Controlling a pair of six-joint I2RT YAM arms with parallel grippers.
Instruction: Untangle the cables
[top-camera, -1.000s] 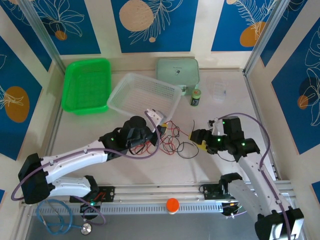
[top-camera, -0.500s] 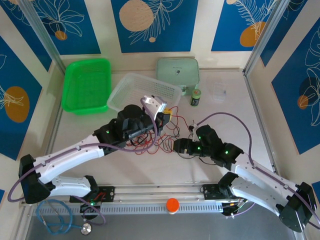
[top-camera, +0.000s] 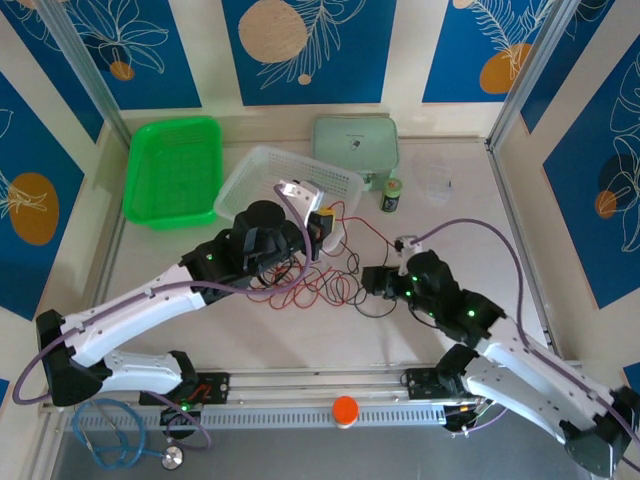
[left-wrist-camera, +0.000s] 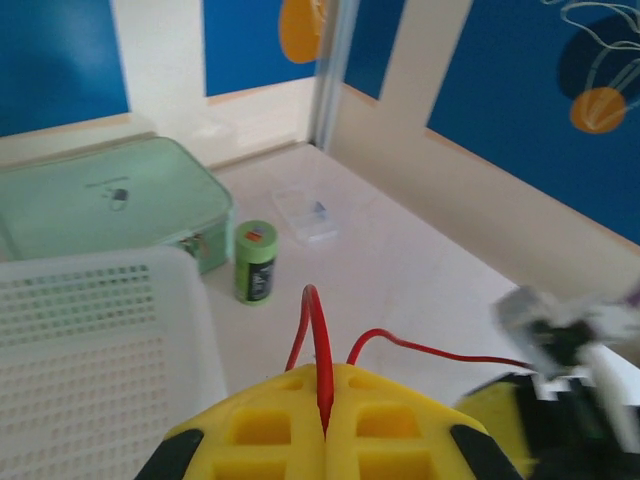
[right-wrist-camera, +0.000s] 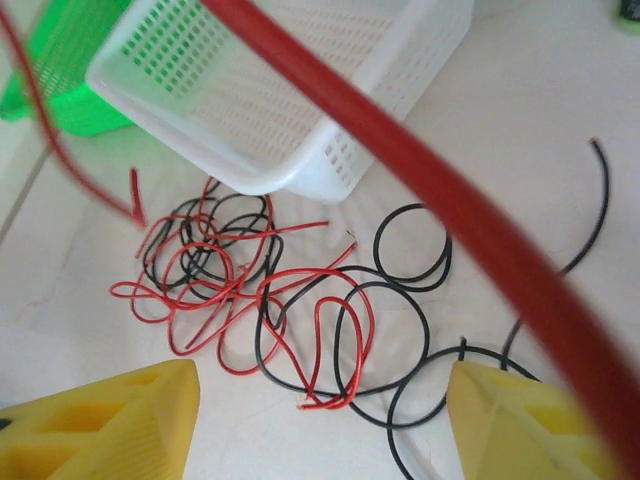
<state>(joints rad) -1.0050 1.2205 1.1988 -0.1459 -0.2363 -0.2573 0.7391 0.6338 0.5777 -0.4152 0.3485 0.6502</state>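
Observation:
The red cable needs to be untangled, so my right gripper will next grab its loose strand (top-camera: 376, 231) (right-wrist-camera: 432, 184) away from my left gripper's pinch and move it outward.
The red cable (left-wrist-camera: 318, 340) is pinched between the yellow fingers of my left gripper (left-wrist-camera: 325, 425), which is shut on it and held up beside the white basket (top-camera: 290, 185). From that grip a taut red strand (right-wrist-camera: 450, 205) runs across the right wrist view, close to the lens. On the table in front of both arms, loops of red cable (top-camera: 318, 290) lie tangled with the black cable (right-wrist-camera: 338, 336). My right gripper (right-wrist-camera: 320, 420) hovers over the right side of the tangle. It is open, and its jaws hold nothing.
A green basket (top-camera: 172, 170) stands at the back left and a pale green box (top-camera: 355, 145) at the back centre. A small green bottle (top-camera: 391, 194) and a clear container (top-camera: 437, 180) stand beside the box. A small white container with an orange cap (top-camera: 345, 408) rests on the front rail.
My left gripper has risen and moved back toward the white basket, drawing the red cable with it. The right arm swung left to the tangle, its jaws a little narrower.

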